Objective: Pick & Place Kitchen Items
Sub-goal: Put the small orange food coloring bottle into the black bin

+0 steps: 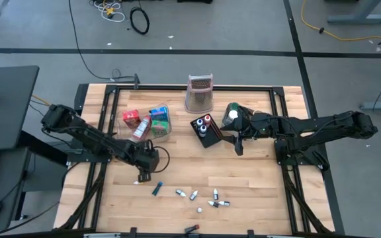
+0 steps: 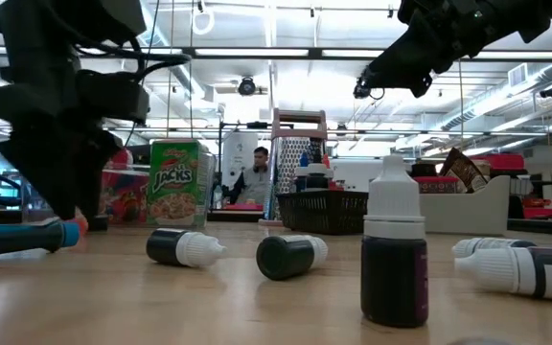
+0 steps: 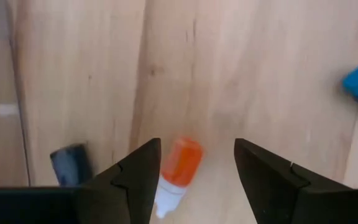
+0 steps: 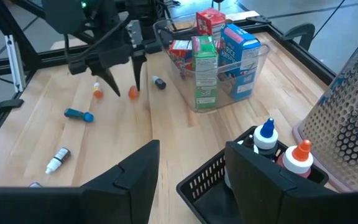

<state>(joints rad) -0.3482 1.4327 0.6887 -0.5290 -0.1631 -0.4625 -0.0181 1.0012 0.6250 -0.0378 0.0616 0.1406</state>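
The orange vial with the white cap [image 3: 173, 184] needs to go into the black mesh basket, so my left gripper should grab the vial by its orange body next.
A small orange vial with a white cap [image 3: 180, 163] lies on its side on the wooden table [image 1: 256, 185]. My left gripper [image 3: 197, 149] hangs over it, open and pointing down, one finger on each side; in the right wrist view its fingertips [image 4: 115, 86] stand just above the table. A yellow-orange vial [image 4: 97, 92], a dark vial [image 4: 159, 82] and a blue-capped vial [image 4: 79, 115] lie close by. My right gripper [image 4: 191, 155] is open in the air over the black mesh basket [image 4: 216, 180], which holds bottles [image 4: 267, 138].
A clear tray [image 1: 152, 125] with red, green and blue packets sits at the back left, and a metal grater stand [image 1: 200, 92] behind the basket. Several vials [image 1: 200, 198] lie scattered near the front edge, one of them upright [image 2: 394, 254].
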